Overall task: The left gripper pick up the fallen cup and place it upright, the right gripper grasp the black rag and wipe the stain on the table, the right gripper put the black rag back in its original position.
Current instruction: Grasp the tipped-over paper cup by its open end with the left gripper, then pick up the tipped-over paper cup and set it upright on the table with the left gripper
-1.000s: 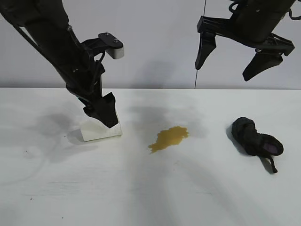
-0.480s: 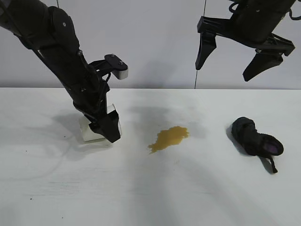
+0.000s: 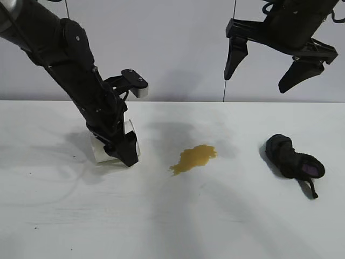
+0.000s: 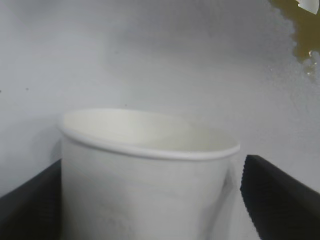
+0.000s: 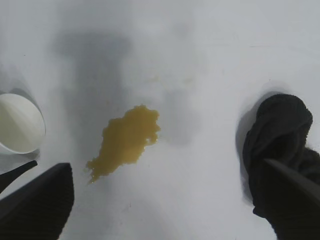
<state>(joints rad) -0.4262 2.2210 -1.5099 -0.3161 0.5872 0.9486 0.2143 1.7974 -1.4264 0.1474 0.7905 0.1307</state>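
Note:
The rag's thin strip (image 3: 312,188) trails flat on the tabletop, so the right gripper should next pinch the rag by its bunched middle (image 3: 291,161), where the folds stand up.
The white paper cup (image 3: 99,151) lies on its side on the table (image 3: 172,221), left of the amber stain (image 3: 194,158). My left gripper (image 3: 122,153) is down over the cup (image 4: 150,195), one broad finger on each side. One finger (image 4: 30,200) meets the cup wall; a thin gap shows at the other finger (image 4: 280,200). The left gripper (image 4: 150,165) is closing. My right gripper (image 3: 256,81) hangs high at the back right, open and empty, above the black rag (image 3: 291,158). In the right wrist view the stain (image 5: 127,142), rag (image 5: 280,135) and cup mouth (image 5: 17,122) all show.
A thin strip trails from the rag toward the front. A grey wall stands behind the table's far edge. A thin vertical cable (image 3: 225,81) hangs at the back near the right arm.
My left arm has swung further over the cup and dropped lower, and its fingers have drawn in toward the cup's sides. The right arm, rag and stain have not moved.

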